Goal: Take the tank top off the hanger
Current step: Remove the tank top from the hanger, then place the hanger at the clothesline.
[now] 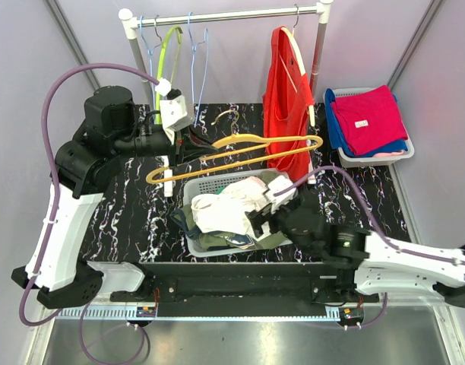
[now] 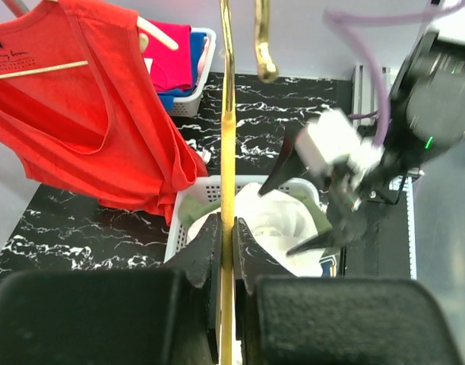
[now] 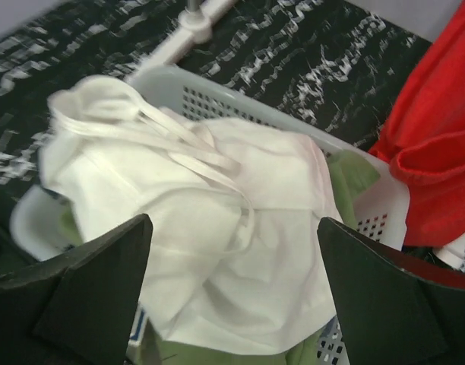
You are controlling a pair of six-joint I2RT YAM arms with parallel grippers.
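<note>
I will grab the bare yellow hanger next with my right gripper, by its side away from my left gripper, so the hanger's hook stays free to hang.
A white tank top lies crumpled in the grey basket, on top of green clothes. My right gripper hovers just above the white tank top, open wide, with nothing between its fingers. The bare yellow hanger is held level over the table and basket. My left gripper is shut on the yellow hanger's thin bar. In the left wrist view the right gripper shows over the basket's right side.
A red tank top hangs on a cream hanger from the white rail at the back, close to the yellow hanger's hook end. Bare blue and green hangers hang at the rail's left. A second basket with red and blue clothes stands at the right.
</note>
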